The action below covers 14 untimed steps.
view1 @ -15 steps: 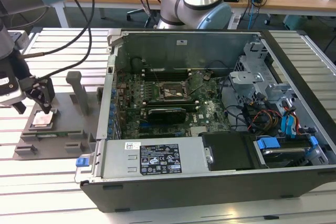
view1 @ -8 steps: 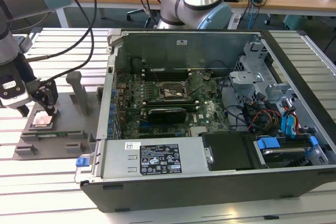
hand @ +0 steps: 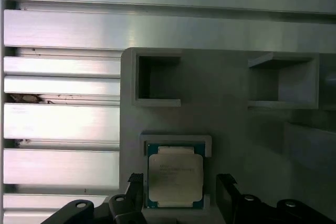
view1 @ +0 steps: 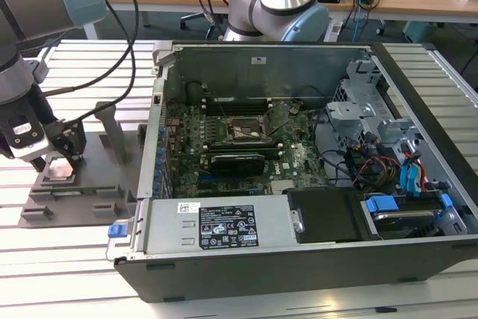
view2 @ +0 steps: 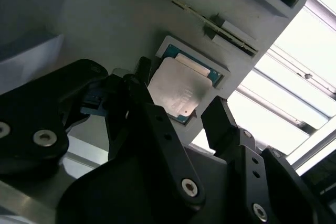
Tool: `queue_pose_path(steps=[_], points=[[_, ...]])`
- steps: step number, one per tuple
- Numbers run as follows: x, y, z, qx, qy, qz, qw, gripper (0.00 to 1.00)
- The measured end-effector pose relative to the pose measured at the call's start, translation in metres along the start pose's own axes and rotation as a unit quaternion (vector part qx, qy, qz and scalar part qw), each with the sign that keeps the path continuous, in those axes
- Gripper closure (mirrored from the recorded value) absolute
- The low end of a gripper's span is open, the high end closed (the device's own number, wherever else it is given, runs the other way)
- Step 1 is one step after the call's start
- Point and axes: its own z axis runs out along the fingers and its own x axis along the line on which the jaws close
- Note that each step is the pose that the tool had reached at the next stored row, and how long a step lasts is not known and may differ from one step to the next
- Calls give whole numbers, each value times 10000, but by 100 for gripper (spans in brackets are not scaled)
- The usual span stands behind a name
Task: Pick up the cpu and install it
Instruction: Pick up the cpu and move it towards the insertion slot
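Observation:
My gripper grabs the cpu's open side edges next, since the tray's raised side wraps around the cpu's end and corners.
The cpu (view1: pixel 58 172) is a flat silvery square lying in a shallow recess of the grey plastic tray (view1: pixel 82 203) at the exterior view's left. My gripper (view1: pixel 61 156) hangs just above it, open. In both wrist views the cpu (hand: pixel 175 176) (view2: pixel 176 90) sits between the two black fingers (hand: pixel 226 195), one on each side with a small gap, neither clearly touching it. The gripper (hand: pixel 181 195) (view2: pixel 179 94) is centred over the chip, which still rests flat in the tray (hand: pixel 231 129).
An open computer case (view1: pixel 299 259) fills the middle and right of the exterior view, with the motherboard's socket (view1: pixel 246 131) and a long black card (view1: pixel 237 160) inside. Upright posts (view1: pixel 112 136) rise from the tray beside my gripper. My arm's base (view1: pixel 280 5) stands behind the case.

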Motion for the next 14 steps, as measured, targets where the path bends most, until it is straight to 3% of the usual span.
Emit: queue_pose_path(steps=[6, 12, 14], points=[[3, 3, 104, -1, -1, -41, 10000, 34], [4, 4, 124, -1, -1, -48, 10000, 34], [6, 5, 125, 0, 2, -46, 10000, 42]])
